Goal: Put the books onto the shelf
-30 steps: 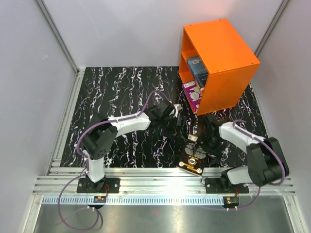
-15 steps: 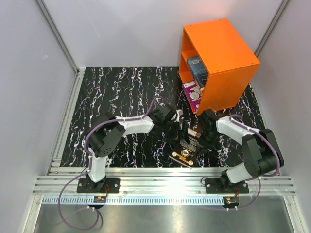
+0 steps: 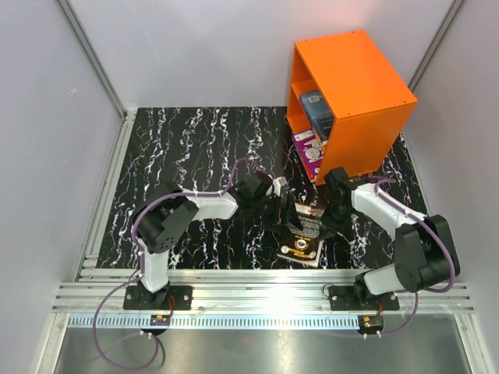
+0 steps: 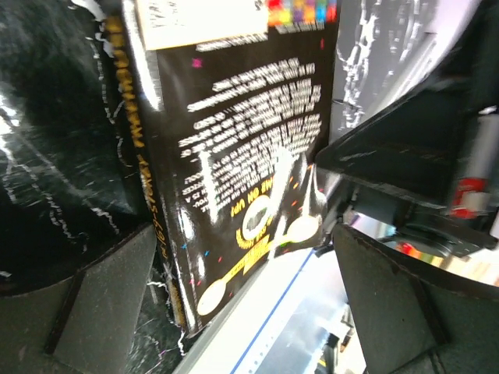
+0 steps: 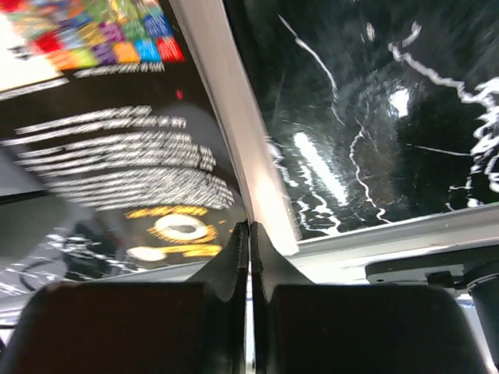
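Observation:
The left gripper needs to lay the black book flat in the orange shelf (image 3: 362,82), so it needs to pick the book up by its lettered spine (image 3: 281,245) next.
The black book with the gold emblem (image 3: 302,238) sits tilted on the table's near middle, between both grippers. My left gripper (image 3: 281,207) is open at its left side. In the left wrist view the book (image 4: 242,117) reaches in between the spread fingers of the left gripper (image 4: 245,234). My right gripper (image 3: 337,213) is at the book's right edge. In the right wrist view the right gripper (image 5: 249,227) is shut, tips against the white page edge of the book (image 5: 117,156), nothing visible between them. The orange shelf (image 3: 362,82) stands at the back right.
A grey-blue book (image 3: 315,109) stands in the shelf's upper compartment and a purple-backed book (image 3: 309,149) pokes out of the lower one. The black marbled mat (image 3: 195,148) covers the table. Aluminium rails (image 3: 257,287) run along the near edge, grey walls on both sides.
The right gripper went from open to shut. The black book slid from the near edge toward the middle and tipped up. The left gripper moved down to its left side.

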